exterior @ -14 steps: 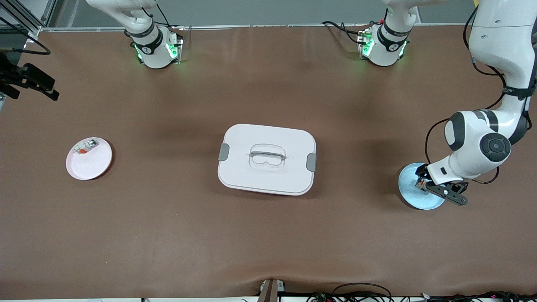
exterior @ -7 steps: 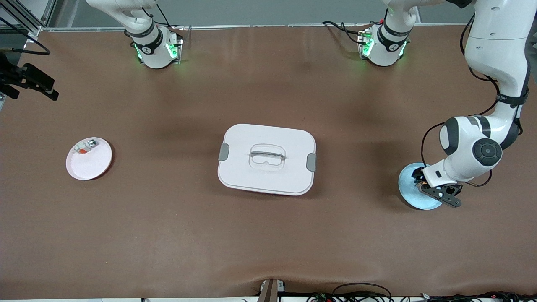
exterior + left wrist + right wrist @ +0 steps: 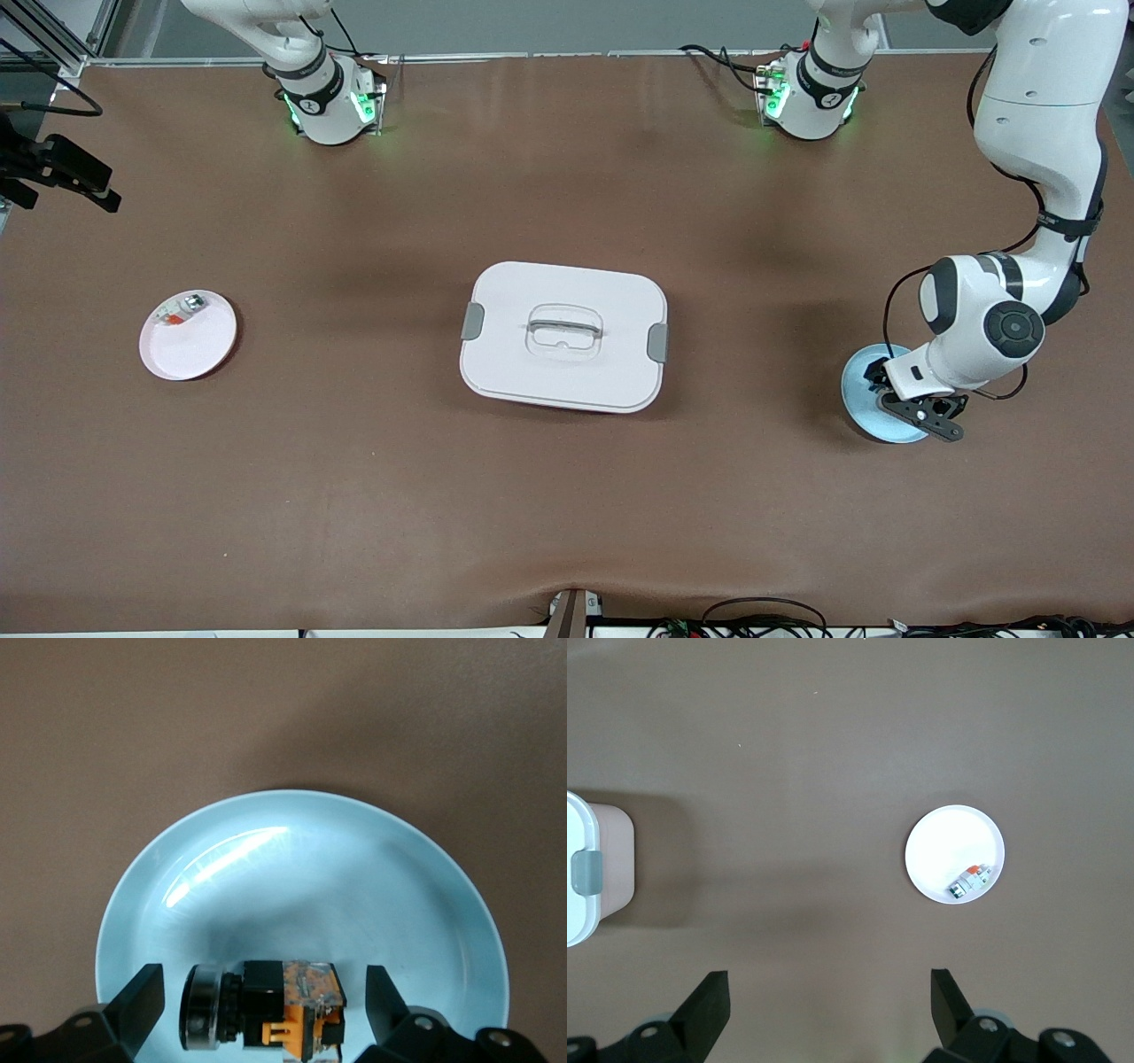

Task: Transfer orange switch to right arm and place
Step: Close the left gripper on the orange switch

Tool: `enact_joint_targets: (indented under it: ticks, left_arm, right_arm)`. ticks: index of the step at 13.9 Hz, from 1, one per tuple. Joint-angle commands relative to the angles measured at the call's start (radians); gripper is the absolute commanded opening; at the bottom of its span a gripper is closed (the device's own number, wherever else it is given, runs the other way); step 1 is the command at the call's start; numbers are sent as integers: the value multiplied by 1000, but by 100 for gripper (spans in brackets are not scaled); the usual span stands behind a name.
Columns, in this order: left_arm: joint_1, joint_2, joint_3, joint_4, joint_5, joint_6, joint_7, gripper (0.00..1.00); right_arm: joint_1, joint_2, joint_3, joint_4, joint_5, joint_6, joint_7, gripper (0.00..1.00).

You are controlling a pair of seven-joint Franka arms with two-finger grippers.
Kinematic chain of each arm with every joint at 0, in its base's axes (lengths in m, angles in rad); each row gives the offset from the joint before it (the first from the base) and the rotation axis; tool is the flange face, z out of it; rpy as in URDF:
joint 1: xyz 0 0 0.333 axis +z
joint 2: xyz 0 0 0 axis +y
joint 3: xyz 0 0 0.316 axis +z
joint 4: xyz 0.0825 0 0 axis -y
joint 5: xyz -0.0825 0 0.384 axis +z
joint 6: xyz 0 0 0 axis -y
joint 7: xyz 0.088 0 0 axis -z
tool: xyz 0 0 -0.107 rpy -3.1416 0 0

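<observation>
The fingers of my left gripper are beside both ends of the orange switch [image 3: 292, 1001], so my left gripper needs to close on the switch.
The orange switch [image 3: 292, 1001], black with an orange middle and a metallic end, lies on its side on a light blue plate [image 3: 301, 868] at the left arm's end of the table. My left gripper [image 3: 263, 997] is open and low over the plate [image 3: 861, 394], with one finger on each side of the switch and a small gap at both. In the front view the left gripper [image 3: 917, 412] hides the switch. My right gripper [image 3: 830, 1001] is open and empty, high above bare table near the white plate, and waits.
A white lidded box [image 3: 563, 335] with grey latches stands mid-table; its end shows in the right wrist view [image 3: 580, 868]. A white plate [image 3: 190, 346] toward the right arm's end holds a whitish-clear part with a red-orange bit [image 3: 970, 879].
The left arm's wrist and gripper have come down a little over the blue plate. The right arm has not moved.
</observation>
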Motion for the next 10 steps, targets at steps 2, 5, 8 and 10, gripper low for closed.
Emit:
enact_joint_targets:
  ticks: [2,5,8,10]
  left_arm:
    - [8,18,-3,16,18,13,15,100]
    - [8,19,-3,13,18,13,13,100]
    - [8,19,-3,7,18,13,13,100]
    - [8,19,-3,5,18,13,13,100]
  right_arm:
    - [-10,-23,4,-24,-3,10,-9,100]
    - [-7,-22,4,-24,-3,18,-9,100]
    - [-11,-22,4,-25,-3,16,-9,100]
    - [-8,-20,4,-24,-3,18,-9,100]
